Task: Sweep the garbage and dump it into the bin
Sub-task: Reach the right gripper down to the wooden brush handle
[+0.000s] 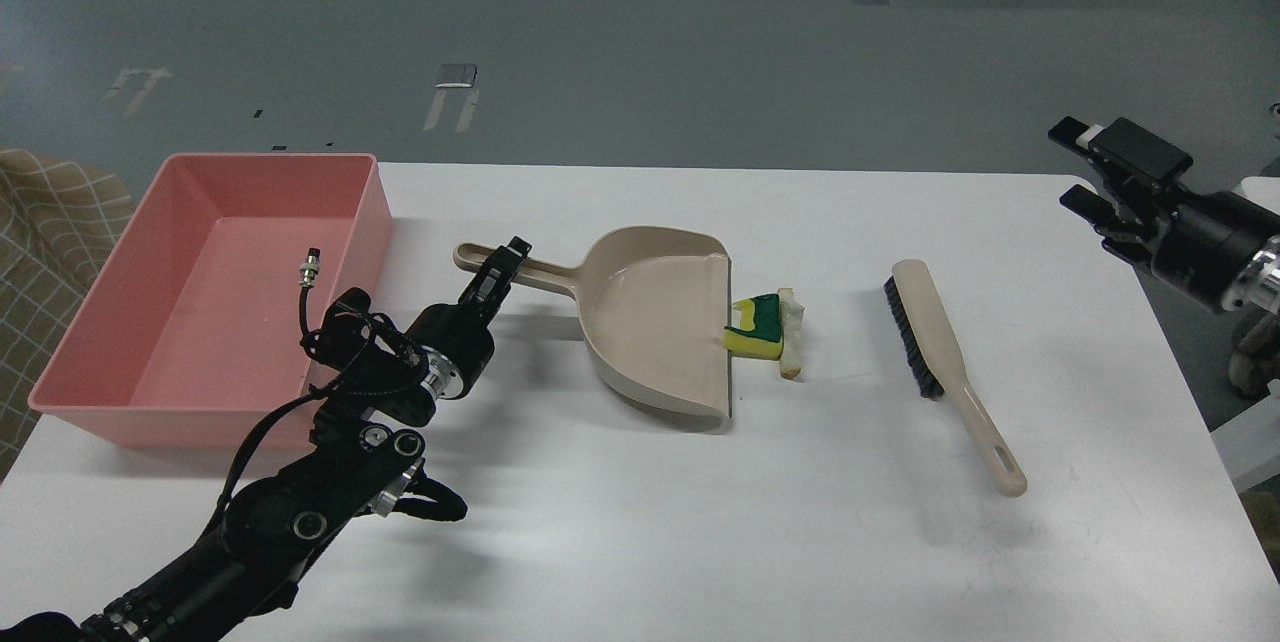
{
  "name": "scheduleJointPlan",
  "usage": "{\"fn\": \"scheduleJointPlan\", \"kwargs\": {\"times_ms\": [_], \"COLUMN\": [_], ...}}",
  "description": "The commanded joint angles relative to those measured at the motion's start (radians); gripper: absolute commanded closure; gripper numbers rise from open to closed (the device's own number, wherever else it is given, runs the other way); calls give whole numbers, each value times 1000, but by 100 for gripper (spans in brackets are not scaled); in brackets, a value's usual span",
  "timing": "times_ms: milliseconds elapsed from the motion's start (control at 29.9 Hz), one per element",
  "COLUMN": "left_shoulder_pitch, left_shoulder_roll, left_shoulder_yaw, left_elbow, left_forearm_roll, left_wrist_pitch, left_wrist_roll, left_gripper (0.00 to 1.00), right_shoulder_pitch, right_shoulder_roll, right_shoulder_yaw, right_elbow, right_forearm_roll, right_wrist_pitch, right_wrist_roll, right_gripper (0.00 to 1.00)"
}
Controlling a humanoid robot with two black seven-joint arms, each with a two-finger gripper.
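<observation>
The robot's right gripper should sweep the garbage into the dustpan (660, 322), so it should hold the beige brush by its handle (988, 444).
The garbage lies mid-table: a yellow sponge piece with a green layer (757, 330) touches the beige dustpan's (660, 322) open lip, and a whitish foam strip (793, 337) lies just right of it. My left gripper (503, 267) is shut on the dustpan's handle, with the pan resting on the table. The pink bin (372, 222) stands at the left and holds no garbage. My right gripper (1085, 167) is open and empty, hovering over the table's right edge, far from the beige brush (940, 352).
The brush lies alone right of the scraps, with its black bristles to the left and its handle pointing to the front. The white table (700, 522) ends close behind the bin and the dustpan. A checked cloth (40, 222) lies at the far left.
</observation>
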Motion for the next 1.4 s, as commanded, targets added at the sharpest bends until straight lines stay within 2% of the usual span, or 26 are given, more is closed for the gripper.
{"fn": "scheduleJointPlan", "kwargs": {"times_ms": [0, 267, 601, 735, 868, 1102, 1369], "left_shoulder_pitch": [1, 2, 1, 1, 1, 1, 1], "left_shoulder_roll": [-1, -3, -3, -3, -3, -5, -12], "left_shoulder_yaw": [0, 0, 0, 0, 0, 0, 0], "left_elbow": [1, 1, 0, -2, -6, -6, -8], "left_forearm_roll": [0, 0, -1, -1, -1, -1, 0], "left_wrist_pitch": [0, 0, 0, 0, 1, 0, 0], "left_wrist_roll": [-5, -7, -7, -7, -7, -7, -7], "left_gripper": [100, 100, 100, 100, 100, 100, 100], "right_shoulder_pitch": [-2, -25, -47, -48, -68, -79, -79], "right_shoulder_roll": [-123, -143, -72, -19, 12, 13, 21], "right_shoulder_yaw": [-100, -180, -185, -189, -189, -189, -191], "right_elbow": [119, 165, 154, 151, 153, 156, 165], "right_forearm_roll": [-21, -271, -322, -322, -322, -322, -322], "right_wrist_pitch": [1, 0, -11, -16, -17, -17, -14], "right_wrist_roll": [0, -5, -54, -94, -117, -132, -141], "right_gripper": [0, 0, 3, 8, 26, 32, 31]}}
